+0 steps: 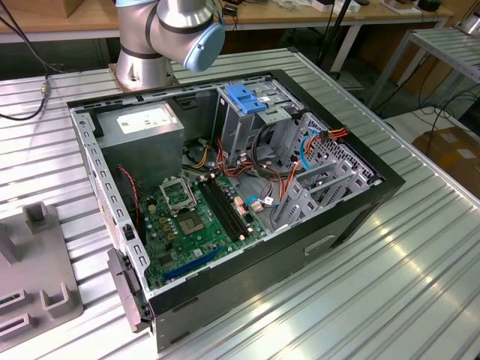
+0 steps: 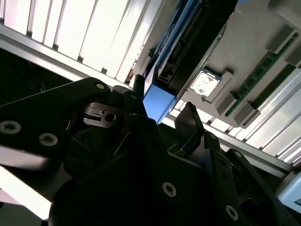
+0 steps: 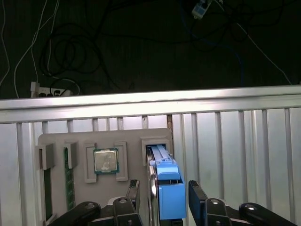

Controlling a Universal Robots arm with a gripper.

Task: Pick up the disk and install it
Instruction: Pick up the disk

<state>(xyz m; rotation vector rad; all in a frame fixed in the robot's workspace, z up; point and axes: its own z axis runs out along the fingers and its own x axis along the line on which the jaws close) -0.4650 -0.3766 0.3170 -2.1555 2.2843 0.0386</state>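
Note:
My gripper picks up the disk by its blue carrier frame next. Then I install the disk in the open computer case.
The disk stands on edge in a slot of a grey fixture tray, with its blue carrier frame facing the camera in the first wrist view. My gripper is open and straddles it, one black finger on each side with small gaps. In the second wrist view the disk sits between the fingertips of the gripper, its dark metal body running away from them.
The tray also holds a processor chip and a green memory stick. The open computer case lies on the slatted metal table, its drive cage topped by a blue latch piece. The arm's base stands behind the case.

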